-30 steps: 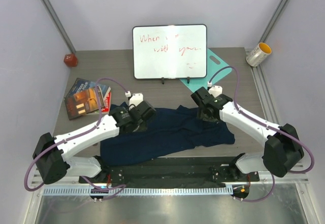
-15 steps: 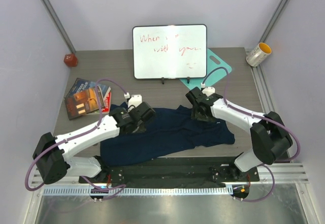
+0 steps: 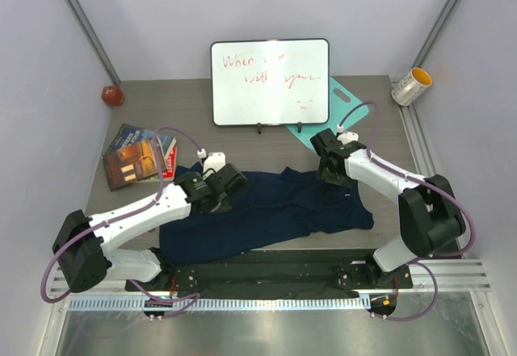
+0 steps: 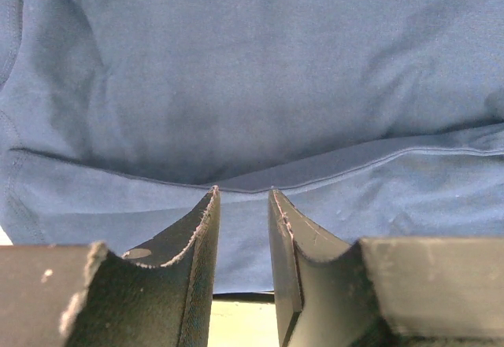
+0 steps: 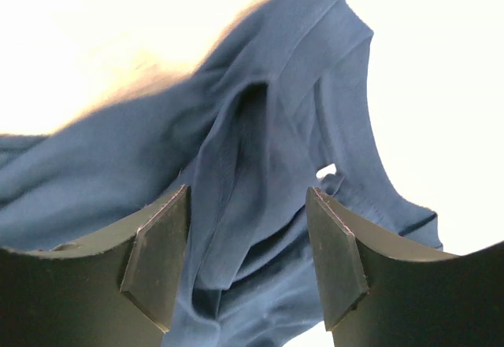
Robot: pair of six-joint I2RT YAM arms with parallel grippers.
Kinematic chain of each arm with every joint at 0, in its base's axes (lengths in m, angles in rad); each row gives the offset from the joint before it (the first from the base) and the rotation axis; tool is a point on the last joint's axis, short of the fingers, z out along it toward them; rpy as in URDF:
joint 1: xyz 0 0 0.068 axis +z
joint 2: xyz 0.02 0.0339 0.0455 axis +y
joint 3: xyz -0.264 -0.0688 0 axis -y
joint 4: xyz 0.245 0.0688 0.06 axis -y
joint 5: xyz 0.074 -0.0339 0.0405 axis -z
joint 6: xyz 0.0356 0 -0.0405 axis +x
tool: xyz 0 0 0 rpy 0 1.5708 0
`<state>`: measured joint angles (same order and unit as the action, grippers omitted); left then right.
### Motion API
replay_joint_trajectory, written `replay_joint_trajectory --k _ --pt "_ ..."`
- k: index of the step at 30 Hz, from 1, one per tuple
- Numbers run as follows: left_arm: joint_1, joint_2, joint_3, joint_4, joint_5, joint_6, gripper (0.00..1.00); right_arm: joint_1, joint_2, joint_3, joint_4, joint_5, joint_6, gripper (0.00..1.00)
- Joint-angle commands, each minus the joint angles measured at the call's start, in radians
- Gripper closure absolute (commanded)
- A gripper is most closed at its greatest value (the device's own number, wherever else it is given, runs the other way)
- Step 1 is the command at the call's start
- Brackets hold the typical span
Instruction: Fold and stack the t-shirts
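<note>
My right gripper should next grab the navy t-shirt by the bunched fold near its corner, to pull the rumpled fabric out for folding.
A dark navy t-shirt lies rumpled and spread across the table's near middle, between the two arms. My left gripper hovers over its upper left part. In the left wrist view the jaws stand a narrow gap apart, tips at a folded hem of the t-shirt, with flat fabric showing through the gap. My right gripper is over the shirt's upper right corner. In the right wrist view it is wide open and empty above a bunched fold of the t-shirt.
A whiteboard stands at the back middle with a flat teal board behind its right side. A book lies at the left, a red object at the back left, a yellow-lined cup at the back right.
My right gripper swung left over the shirt's top edge, then back right and slightly farther away, and its elbow drew in. The left arm and the t-shirt have barely moved.
</note>
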<state>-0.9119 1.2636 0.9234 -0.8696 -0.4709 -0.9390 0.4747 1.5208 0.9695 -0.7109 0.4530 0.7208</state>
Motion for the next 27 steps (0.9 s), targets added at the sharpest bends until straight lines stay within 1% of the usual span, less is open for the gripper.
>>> replay_joint_trajectory --k 1,5,7,8,9,11,12,13,14,19,22,23,25,27 --pt "0.005 0.008 0.002 0.004 -0.028 -0.015 0.68 -0.030 0.031 0.051 0.033 0.033 -0.035 0.35" --pt "0.005 0.010 0.005 0.003 -0.029 -0.015 0.69 -0.048 0.070 0.066 0.044 0.029 -0.049 0.36" --pt "0.005 0.010 0.003 -0.002 -0.031 -0.015 0.69 -0.054 0.079 0.063 0.053 0.030 -0.050 0.41" --pt "0.005 0.011 0.002 -0.002 -0.032 -0.015 0.69 -0.056 0.082 0.061 0.060 0.027 -0.050 0.44" --pt "0.005 0.011 0.003 -0.005 -0.034 -0.015 0.69 -0.056 0.084 0.060 0.067 0.027 -0.052 0.54" --pt "0.005 0.013 0.002 -0.005 -0.038 -0.015 0.69 -0.061 0.093 0.057 0.074 0.032 -0.050 0.69" --pt "0.007 0.016 0.000 -0.005 -0.041 -0.017 0.68 -0.059 0.095 0.060 0.076 0.039 -0.049 0.87" --pt "0.007 0.014 -0.001 -0.003 -0.041 -0.018 0.69 -0.059 0.099 0.060 0.076 0.044 -0.050 0.95" --pt "0.007 0.016 -0.001 -0.005 -0.046 -0.020 0.68 -0.061 0.102 0.061 0.076 0.046 -0.047 0.99" --pt "0.030 0.017 0.002 -0.046 -0.080 -0.055 0.68 -0.061 0.072 0.072 0.061 0.067 -0.047 0.99" --pt "0.099 0.025 -0.004 -0.095 -0.084 -0.072 0.67 -0.061 0.032 0.100 0.028 0.093 -0.047 0.99" --pt "0.140 0.026 -0.008 -0.103 -0.078 -0.072 0.67 -0.061 0.023 0.110 0.010 0.113 -0.049 0.99" --pt "0.175 0.023 -0.018 -0.106 -0.060 -0.070 0.67 -0.061 -0.010 0.144 -0.008 0.130 -0.052 0.99" --pt "0.208 0.014 -0.024 -0.101 -0.054 -0.070 0.60 -0.064 -0.033 0.169 -0.028 0.150 -0.055 0.99"
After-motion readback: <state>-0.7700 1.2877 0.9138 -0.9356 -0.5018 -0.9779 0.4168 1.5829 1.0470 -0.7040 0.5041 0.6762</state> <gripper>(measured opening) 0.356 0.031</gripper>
